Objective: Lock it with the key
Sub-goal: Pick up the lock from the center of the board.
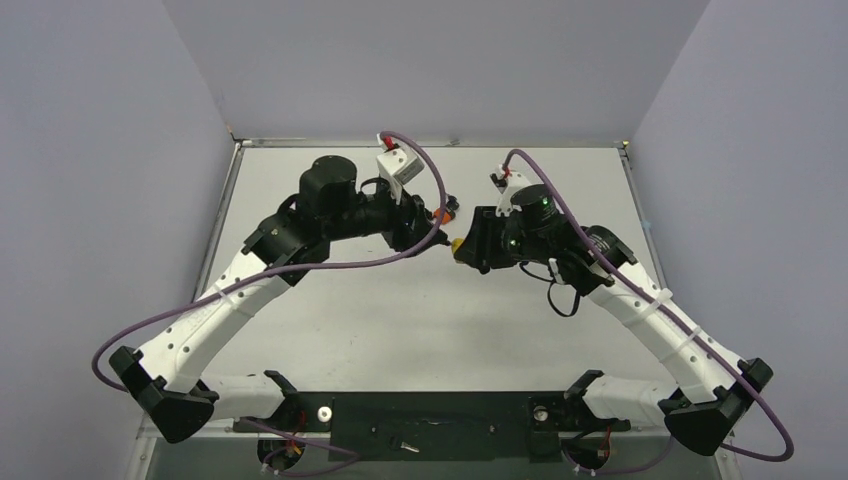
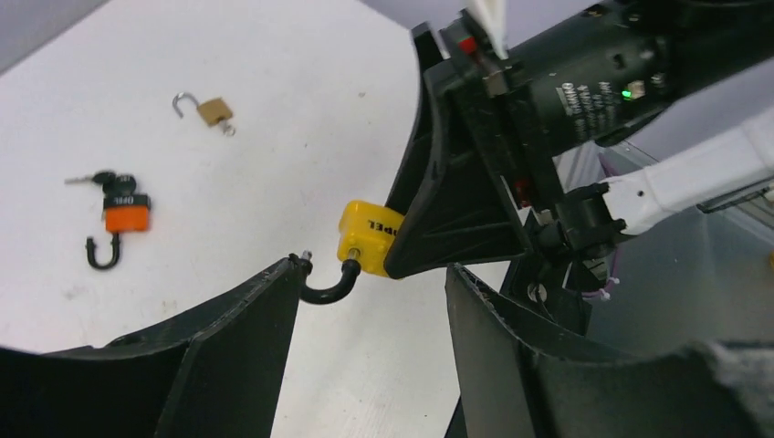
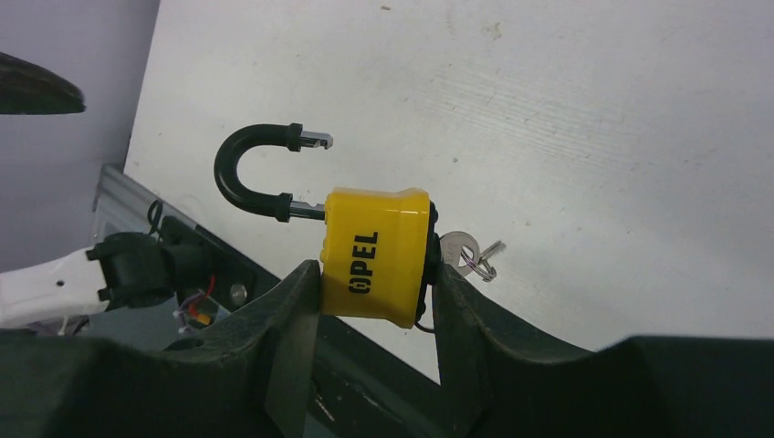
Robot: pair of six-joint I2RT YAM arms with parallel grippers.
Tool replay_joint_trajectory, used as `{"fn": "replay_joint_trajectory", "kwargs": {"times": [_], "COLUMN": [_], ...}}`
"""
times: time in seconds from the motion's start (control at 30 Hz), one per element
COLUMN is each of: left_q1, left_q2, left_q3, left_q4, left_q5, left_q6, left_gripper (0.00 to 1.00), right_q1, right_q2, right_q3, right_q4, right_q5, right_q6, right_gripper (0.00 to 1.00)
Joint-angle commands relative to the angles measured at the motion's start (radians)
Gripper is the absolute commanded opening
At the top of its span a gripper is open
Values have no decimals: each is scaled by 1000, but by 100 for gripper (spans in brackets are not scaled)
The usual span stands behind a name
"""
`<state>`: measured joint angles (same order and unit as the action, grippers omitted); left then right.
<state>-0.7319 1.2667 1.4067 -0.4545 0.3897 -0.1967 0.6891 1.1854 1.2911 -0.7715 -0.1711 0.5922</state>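
Note:
My left gripper should take hold of the yellow padlock's black shackle (image 2: 327,295), which leaves the padlock's body and the key free for my right gripper to lock it.
A yellow padlock (image 3: 376,265) marked OPEL hangs above the table, with my right gripper (image 3: 374,278) shut on its body. Its black shackle (image 3: 239,173) stands open, free end bare. A silver key (image 3: 461,251) on a small ring sticks out of the lock's bottom. In the left wrist view the padlock (image 2: 360,239) pokes out of the right gripper's black fingers (image 2: 456,192), and the shackle (image 2: 329,290) curves to the tip of my left gripper's left finger (image 2: 274,301), touching or nearly touching it. My left gripper (image 2: 374,274) is open wide. From above, both grippers meet mid-table at the padlock (image 1: 457,246).
An orange padlock (image 2: 126,217) with an open black shackle and keys in it lies on the white table. A small brass padlock (image 2: 214,111), also open, lies farther off. The table's metal rim (image 3: 183,233) runs far from the right gripper.

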Motion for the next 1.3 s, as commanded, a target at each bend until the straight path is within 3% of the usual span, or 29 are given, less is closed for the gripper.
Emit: {"fn": "replay_joint_trajectory", "kwargs": {"times": [0.0,0.2,0.73,0.97,1.27], "left_q1": [-31,-119,-137,-155,-190], "left_q2": [-51,-28,-30,-8,10], "left_q3": [102,152,189,214,227], "left_q4": [-28,-141,-212,-229,-255], "left_q5": [125,101,40,23,-11], "left_q6": [151,230,249,234,231], "left_gripper": [57,57,52,41,35], "right_q1": [11,34,63,64,64], "right_q2": [-62,-67,-72,-74,-83], "right_q3": [99,183,295,305,314], "right_q4": [-6,-60,-167,-184,-192], "right_q5": [-130,-196,-176,-158,-140], "right_q6": [36,48,25,14,10], "right_gripper": [0,0,0,0,0]}}
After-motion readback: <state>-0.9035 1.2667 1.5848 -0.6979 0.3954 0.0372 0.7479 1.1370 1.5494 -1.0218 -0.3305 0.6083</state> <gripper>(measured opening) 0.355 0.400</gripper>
